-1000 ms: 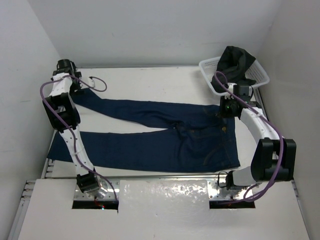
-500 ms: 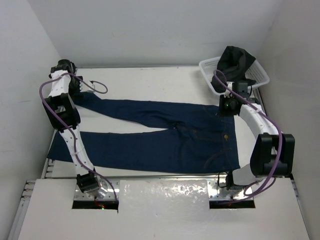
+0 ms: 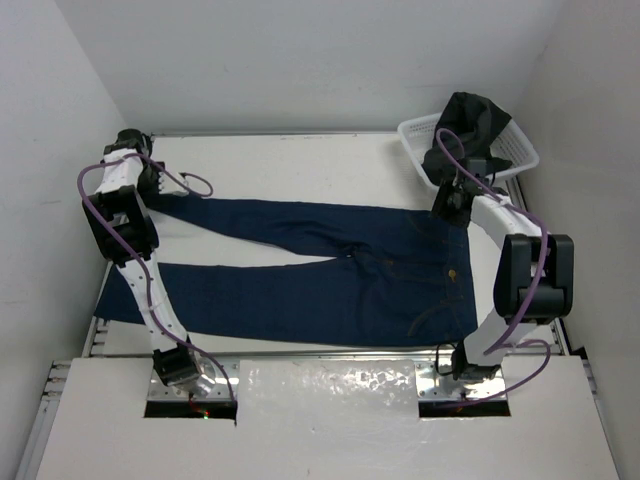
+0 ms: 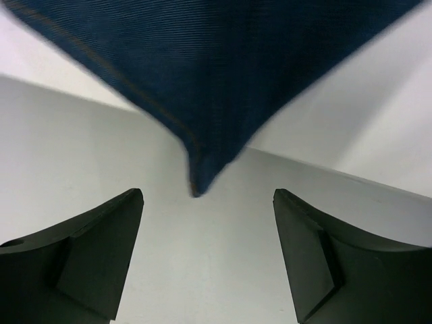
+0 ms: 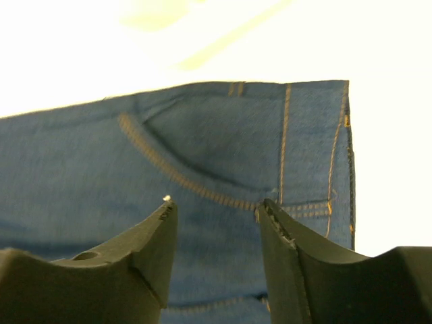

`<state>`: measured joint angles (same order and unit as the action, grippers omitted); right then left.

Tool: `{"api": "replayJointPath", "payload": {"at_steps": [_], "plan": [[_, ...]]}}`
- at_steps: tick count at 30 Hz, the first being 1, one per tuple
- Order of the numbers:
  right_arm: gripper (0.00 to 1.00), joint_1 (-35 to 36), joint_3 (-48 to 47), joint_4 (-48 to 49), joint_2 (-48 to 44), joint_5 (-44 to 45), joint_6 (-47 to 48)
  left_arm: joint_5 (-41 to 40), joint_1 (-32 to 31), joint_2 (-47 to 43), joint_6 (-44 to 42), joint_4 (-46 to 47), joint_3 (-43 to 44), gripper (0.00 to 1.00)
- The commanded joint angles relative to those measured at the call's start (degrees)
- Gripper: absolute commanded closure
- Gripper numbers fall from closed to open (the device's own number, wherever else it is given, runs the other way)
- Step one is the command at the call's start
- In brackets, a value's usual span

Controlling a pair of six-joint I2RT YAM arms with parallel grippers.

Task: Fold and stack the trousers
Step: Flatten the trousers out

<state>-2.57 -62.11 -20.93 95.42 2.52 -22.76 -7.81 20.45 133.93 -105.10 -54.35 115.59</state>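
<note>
My right gripper should fold the far leg over the near one next, so it needs to grab the trousers (image 3: pixel 330 270) at the far corner of the waistband (image 3: pixel 462 219).
The dark navy trousers (image 3: pixel 330 270) lie flat across the table, waist to the right, both legs reaching left. My left gripper (image 3: pixel 150 183) is open at the far left, just off the cuff corner of the far leg (image 4: pixel 202 101); nothing lies between its fingers (image 4: pixel 94 263). My right gripper (image 3: pixel 447 205) is open above the far corner of the waistband, its fingers (image 5: pixel 148 243) over a front pocket with tan stitching (image 5: pixel 202 155). It holds nothing.
A white basket (image 3: pixel 505 148) stands at the back right with a dark garment (image 3: pixel 470 120) heaped in it. The white walls close in on the left, back and right. The table's front rail (image 3: pixel 330 355) runs between the arm bases.
My right gripper has moved slightly toward the back, staying at the far waistband corner. My left gripper has shifted slightly near the far cuff.
</note>
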Motion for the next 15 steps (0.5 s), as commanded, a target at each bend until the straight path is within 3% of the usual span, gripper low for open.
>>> {"api": "replayJointPath", "payload": {"at_steps": [1,4,8,11,15], "plan": [[0.49,-0.8,1.8,6.3,2.0,5.6,-7.8,1.3,0.6,-0.5,1.0,7.1,3.0,0.24],[0.48,-1.9,2.4,8.7,4.4,5.9,-11.6,2.6,0.8,0.8,2.6,8.5,4.3,0.28],[0.45,-3.0,2.3,10.6,6.1,6.4,-12.6,3.5,0.8,-0.6,2.2,12.8,0.1,0.47],[0.41,-4.0,1.8,10.7,6.9,6.0,-13.7,3.7,0.8,-0.1,2.2,12.6,0.2,0.49],[0.38,-5.1,1.5,10.4,6.6,7.6,-14.7,3.3,0.7,0.4,0.4,10.1,0.4,0.42]]}}
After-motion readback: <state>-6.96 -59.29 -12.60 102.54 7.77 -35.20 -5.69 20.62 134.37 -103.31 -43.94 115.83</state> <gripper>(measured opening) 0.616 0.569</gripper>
